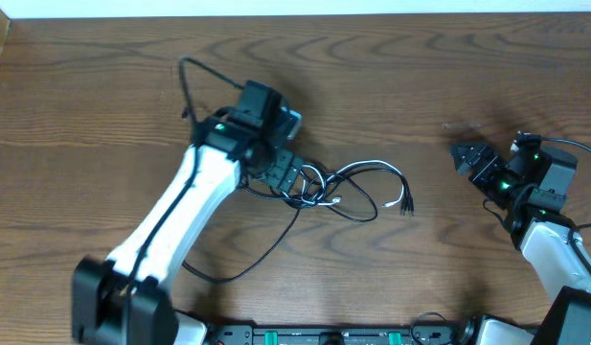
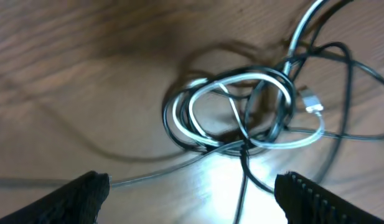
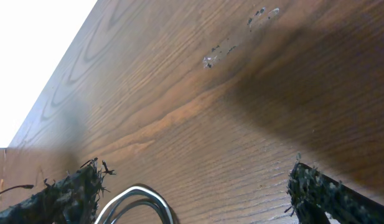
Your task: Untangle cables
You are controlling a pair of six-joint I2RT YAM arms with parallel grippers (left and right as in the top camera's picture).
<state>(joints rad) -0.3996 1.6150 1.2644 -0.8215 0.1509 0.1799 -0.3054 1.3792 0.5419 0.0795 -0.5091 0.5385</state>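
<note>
I will next use my left gripper to grab the knot's coiled outer loop (image 1: 308, 186) (image 2: 190, 123) of black and white cords, so the plug side stays free for my right gripper to untangle.
The cables (image 1: 329, 187) lie in a knot of black and white cords at the table's middle, with plugs (image 1: 406, 204) trailing right and one black strand running toward the front edge. My left gripper (image 1: 284, 178) hovers at the knot's left side, open. In the left wrist view the coiled cables (image 2: 235, 115) lie just ahead of my left gripper (image 2: 192, 196), and a black strand passes between the spread fingers without being pinched. My right gripper (image 1: 465, 156) stands open to the right of the cables. A white and black loop (image 3: 139, 199) shows low between the fingers of my right gripper (image 3: 195, 199), ungripped.
A thicker black wire (image 1: 194, 81) arcs off the left arm toward the table's back. The brown wooden table (image 1: 391, 77) ends in a pale edge at the back. Small pale scuffs (image 3: 210, 59) mark the wood ahead of the right gripper.
</note>
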